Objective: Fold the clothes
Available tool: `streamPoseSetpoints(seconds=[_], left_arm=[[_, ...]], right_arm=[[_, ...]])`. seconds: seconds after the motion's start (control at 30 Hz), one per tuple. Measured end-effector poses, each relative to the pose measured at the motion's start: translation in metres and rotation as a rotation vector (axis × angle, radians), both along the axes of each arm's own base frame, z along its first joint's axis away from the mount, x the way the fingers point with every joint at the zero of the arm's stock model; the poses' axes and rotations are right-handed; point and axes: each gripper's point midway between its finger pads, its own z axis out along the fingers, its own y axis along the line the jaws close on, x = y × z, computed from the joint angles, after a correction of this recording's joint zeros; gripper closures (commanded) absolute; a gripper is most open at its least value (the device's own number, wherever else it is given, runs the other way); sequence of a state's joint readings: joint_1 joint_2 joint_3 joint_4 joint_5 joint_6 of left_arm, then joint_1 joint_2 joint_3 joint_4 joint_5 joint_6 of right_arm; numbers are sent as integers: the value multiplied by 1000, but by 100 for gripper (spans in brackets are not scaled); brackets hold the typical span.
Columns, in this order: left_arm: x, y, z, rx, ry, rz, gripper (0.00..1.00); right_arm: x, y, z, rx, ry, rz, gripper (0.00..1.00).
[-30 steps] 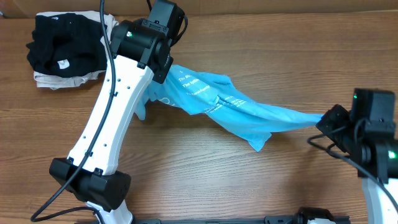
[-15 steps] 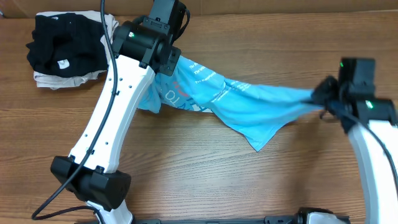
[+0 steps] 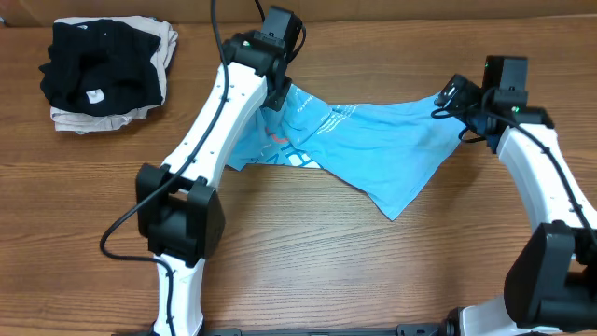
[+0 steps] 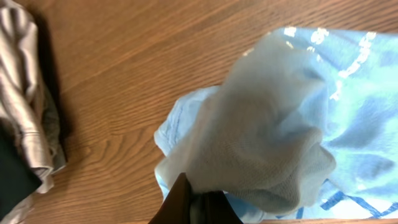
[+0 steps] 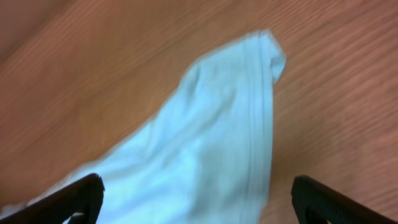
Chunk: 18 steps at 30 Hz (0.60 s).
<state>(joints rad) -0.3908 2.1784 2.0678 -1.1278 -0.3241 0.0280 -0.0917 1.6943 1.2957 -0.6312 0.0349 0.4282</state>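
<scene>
The right gripper grabs the T-shirt's hemmed end at its near corner next, to lift and spread the T-shirt flat for folding.
The clothes are one sky-blue T-shirt lying partly spread across the middle of the table, white print facing up. My left gripper is shut on the shirt's left end; in the left wrist view the bunched fabric bulges out from the closed gripper. My right gripper hovers at the shirt's right end with its fingers wide open. In the right wrist view a hemmed end of the shirt rests on the wood below the open right gripper, touching neither finger.
A black garment with a white tag lies on a beige folded garment at the table's far left corner. The beige cloth also shows at the left edge of the left wrist view.
Both arms carried the stretched shirt toward the table's far side. The right gripper opened and let go of its end, which now lies on the wood. The left grip is unchanged.
</scene>
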Motion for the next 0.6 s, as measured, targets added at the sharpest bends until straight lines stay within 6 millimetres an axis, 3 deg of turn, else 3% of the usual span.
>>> streamPoseSetpoints(seconds=[0.17,0.27,0.37,0.4,0.43,0.6], left_arm=[[0,0,-7,6,13,0,96],[1,1,-7,5,12,3,96],[2,6,-7,5,11,13,96],[3,9,-7,5,11,19,96],[4,13,-7,2,12,28,96],[5,19,-9,-35,28,40,96]], right_arm=[[-60,22,10,82,188,79,0],[-84,37,6,157,264,119,2],[-101,51,-15,211,327,151,9],[-106,55,-23,221,346,160,22],[-119,64,-39,240,387,181,27],[-134,98,-75,223,415,258,30]])
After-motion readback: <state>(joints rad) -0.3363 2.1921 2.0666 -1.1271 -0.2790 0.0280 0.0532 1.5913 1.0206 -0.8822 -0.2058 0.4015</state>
